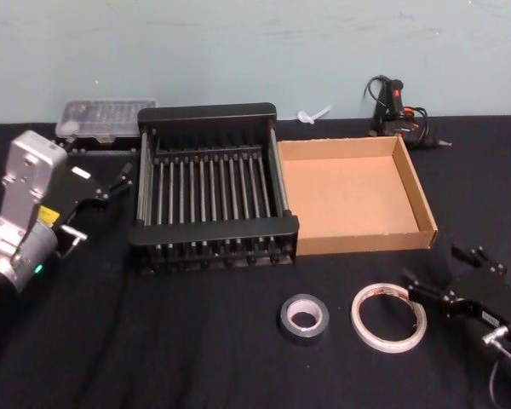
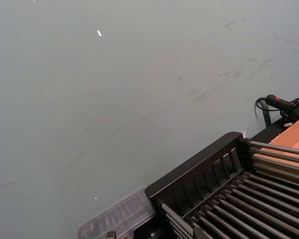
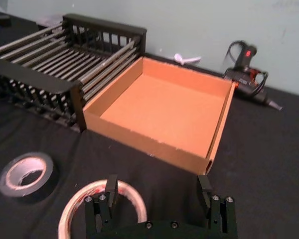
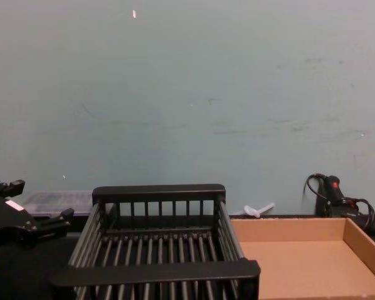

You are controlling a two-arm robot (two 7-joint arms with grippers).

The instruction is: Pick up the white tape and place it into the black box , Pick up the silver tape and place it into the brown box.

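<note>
Next, my right gripper picks up the white tape by its thin ring side [image 3: 138, 204], since around its empty hole [image 3: 123, 214] the tape spans wider than my open fingers.
The white tape [image 1: 381, 344] lies flat on the black cloth at the front right, and the silver tape [image 1: 317, 331] lies just left of it. My right gripper [image 1: 434, 269] is open at the white ring's right edge, one finger over its rim. In the right wrist view, the right gripper [image 3: 157, 191] has one finger above the white tape [image 3: 69, 215], with the silver tape [image 3: 27, 191] farther off. Behind stand the black box [image 1: 209, 112] and the brown box [image 1: 366, 243], side by side. My left gripper [image 1: 102, 203] hangs open left of the black box [image 4: 159, 192].
A clear plastic case [image 1: 98, 119] sits behind the crate's left corner. A black glue gun [image 1: 396, 106] with its cable lies behind the brown box, beside a small white plastic piece [image 1: 313, 114]. A pale wall closes off the back of the table.
</note>
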